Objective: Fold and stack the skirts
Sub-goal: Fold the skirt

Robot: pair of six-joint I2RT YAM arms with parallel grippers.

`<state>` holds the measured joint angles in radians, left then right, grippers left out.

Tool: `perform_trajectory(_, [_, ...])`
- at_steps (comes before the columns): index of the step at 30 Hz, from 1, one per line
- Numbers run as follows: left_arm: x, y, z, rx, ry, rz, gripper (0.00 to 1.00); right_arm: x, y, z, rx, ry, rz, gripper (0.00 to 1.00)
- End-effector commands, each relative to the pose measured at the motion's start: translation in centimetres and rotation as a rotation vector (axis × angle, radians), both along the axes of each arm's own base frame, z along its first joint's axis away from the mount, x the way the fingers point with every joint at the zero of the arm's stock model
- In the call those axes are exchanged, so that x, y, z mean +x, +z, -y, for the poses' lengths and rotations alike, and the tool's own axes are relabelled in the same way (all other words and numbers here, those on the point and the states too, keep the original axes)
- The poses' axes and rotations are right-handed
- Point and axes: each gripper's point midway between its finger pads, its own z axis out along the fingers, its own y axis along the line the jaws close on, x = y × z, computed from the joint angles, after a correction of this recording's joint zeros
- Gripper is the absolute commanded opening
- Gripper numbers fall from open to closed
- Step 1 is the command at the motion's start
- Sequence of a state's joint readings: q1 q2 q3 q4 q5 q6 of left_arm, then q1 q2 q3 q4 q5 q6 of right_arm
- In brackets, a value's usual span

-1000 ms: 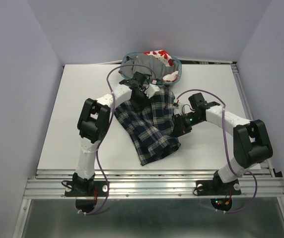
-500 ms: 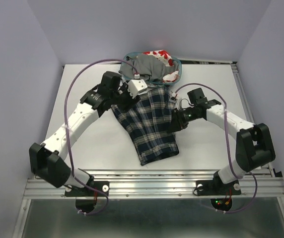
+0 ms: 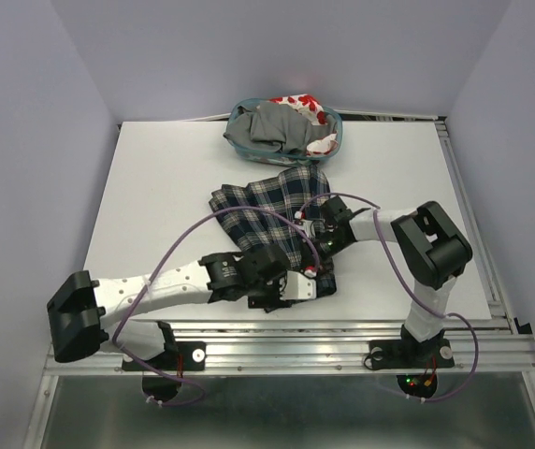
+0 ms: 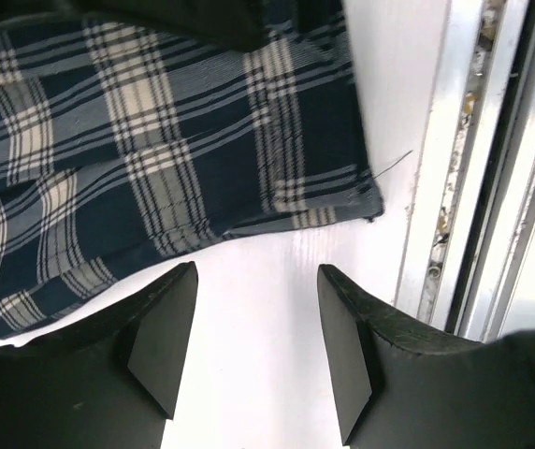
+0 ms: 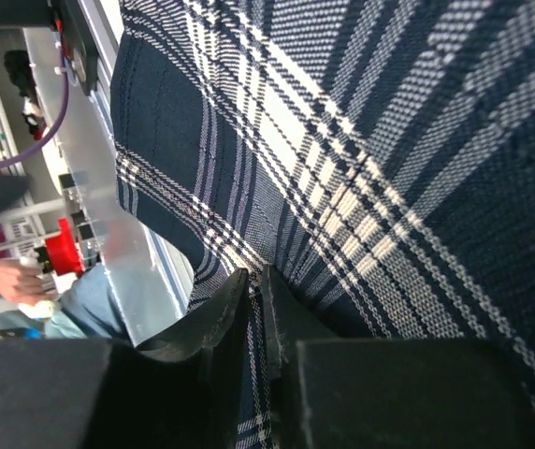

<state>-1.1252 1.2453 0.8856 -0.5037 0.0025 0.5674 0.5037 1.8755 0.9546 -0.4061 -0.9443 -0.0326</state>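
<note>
My left gripper should next grab its near corner (image 3: 322, 293), opposite my right gripper's fold, to spread the plaid skirt (image 3: 269, 210) for folding.
The plaid skirt (image 3: 269, 210) lies spread on the white table (image 3: 155, 206), its near corner (image 4: 202, 159) just ahead of my left gripper. My left gripper (image 3: 312, 283) (image 4: 253, 327) hovers low over bare table by that corner, open with nothing between its fingers. My right gripper (image 3: 317, 238) (image 5: 260, 285) is shut on a fold of the plaid skirt (image 5: 389, 168) at its right edge. The grey skirt (image 3: 272, 126) and the white red-printed skirt (image 3: 302, 101) are bunched in the teal basket (image 3: 334, 132) at the back.
The metal rail (image 3: 286, 351) (image 4: 455, 187) of the table's near edge runs right beside my left gripper. My left arm (image 3: 155, 290) lies stretched along the front of the table. Purple walls close in both sides.
My left arm has swung from the skirt's far end near the basket down to its near corner, its jaws widening. My right gripper shifted slightly nearer, still pinching the plaid cloth.
</note>
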Motion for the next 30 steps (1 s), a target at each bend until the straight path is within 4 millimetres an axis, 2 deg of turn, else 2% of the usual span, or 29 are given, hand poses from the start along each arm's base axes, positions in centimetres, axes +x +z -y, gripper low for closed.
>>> perform_trajectory(1, [-0.8, 0.2, 2.6, -0.031, 0.023, 0.089, 0.66, 1.8, -2.4, 0.1, -0.071, -0.040, 0.063, 0.17])
perform_trajectory(5, [-2.5, -0.5, 4.7, -0.019, -0.018, 0.125, 0.66, 1.8, -3.3, 0.4, -0.100, -0.045, 0.048, 0.17])
perform_trajectory(7, [-3.5, -2.1, 5.3, 0.022, -0.032, 0.135, 0.66, 1.8, -3.5, 0.3, -0.102, -0.045, 0.041, 0.17])
perform_trajectory(8, [-3.6, -1.8, 5.6, 0.011, -0.031, 0.143, 0.66, 1.9, -3.5, 0.3, -0.101, -0.045, 0.042, 0.17])
perform_trajectory(12, [-3.5, -3.9, 6.3, 0.061, -0.003, 0.149, 0.66, 1.7, -3.7, 0.3, -0.101, -0.043, 0.031, 0.17])
perform_trajectory(17, [-2.8, -6.9, 5.8, 0.153, 0.035, 0.171, 0.66, 1.5, -3.5, 0.3, -0.097, -0.041, 0.019, 0.17])
perform_trajectory(23, [-1.5, -7.7, 5.6, 0.177, 0.100, 0.165, 0.62, 1.0, -3.4, 0.4, -0.094, -0.036, 0.009, 0.17])
perform_trajectory(30, [-0.5, -6.6, 5.4, 0.148, 0.135, 0.214, 0.61, 0.7, -3.7, 0.5, -0.098, -0.026, -0.016, 0.15])
